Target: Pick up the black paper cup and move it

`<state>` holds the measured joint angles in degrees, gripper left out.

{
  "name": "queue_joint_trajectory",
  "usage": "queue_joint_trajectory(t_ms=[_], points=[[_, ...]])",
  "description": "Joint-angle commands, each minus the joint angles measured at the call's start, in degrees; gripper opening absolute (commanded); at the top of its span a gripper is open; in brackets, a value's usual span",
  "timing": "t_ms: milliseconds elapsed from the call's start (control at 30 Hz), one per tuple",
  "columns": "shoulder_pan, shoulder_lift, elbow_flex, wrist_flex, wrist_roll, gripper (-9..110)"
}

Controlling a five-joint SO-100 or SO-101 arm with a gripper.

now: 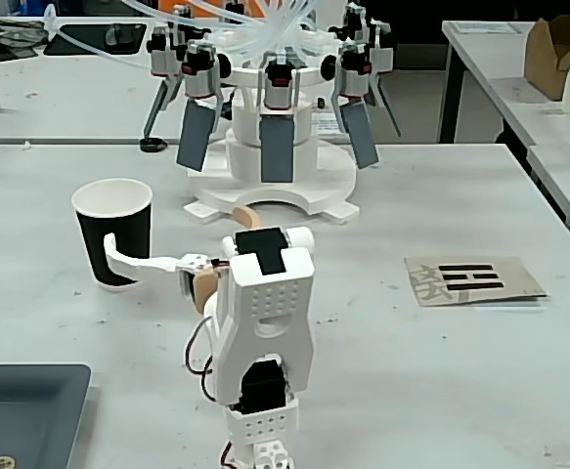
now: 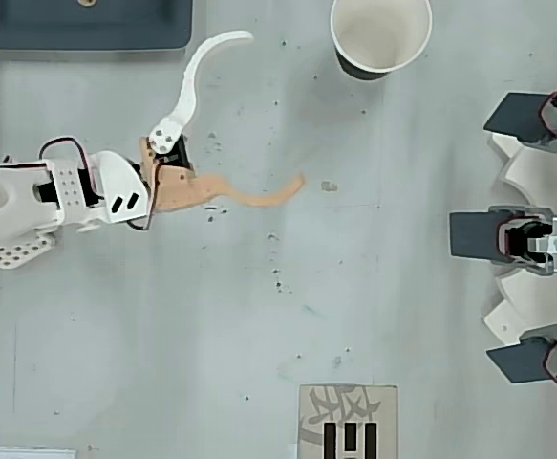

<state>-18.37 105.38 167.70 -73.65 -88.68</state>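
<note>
The black paper cup needs to be picked up and moved. My gripper will grab the cup's black side [image 1: 126, 233] below the cup's white rim [image 1: 112, 215] next.
The black paper cup [image 1: 133, 220] stands upright on the grey table, at the left in the fixed view. From above, the black paper cup [image 2: 380, 33] shows its white inside at the top edge. My gripper [image 2: 273, 107] is wide open with nothing between its curved fingers. The white finger [image 2: 194, 76] points toward the top and the orange finger [image 2: 249, 196] toward the right. The cup stands apart from both, to the right of the white fingertip. In the fixed view my gripper [image 1: 174, 227] is right of the cup, and the white finger [image 1: 138, 260] overlaps its lower wall.
A white machine with several dark paddles [image 1: 275, 147] fills the back of the table, at the right edge from above [image 2: 536, 234]. A grey tray [image 1: 21, 410] [image 2: 82, 24] lies by the arm's base. A card with black bars [image 1: 475, 280] [image 2: 348, 421] lies flat.
</note>
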Motion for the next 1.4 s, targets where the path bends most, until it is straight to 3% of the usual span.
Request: queue_joint_trajectory(t_ms=[0,1367], points=[[-1.23,-1.14,-4.75,-1.05,-0.7,49],[-7.12,-37.27,-43.24,0.7,0.97,49]])
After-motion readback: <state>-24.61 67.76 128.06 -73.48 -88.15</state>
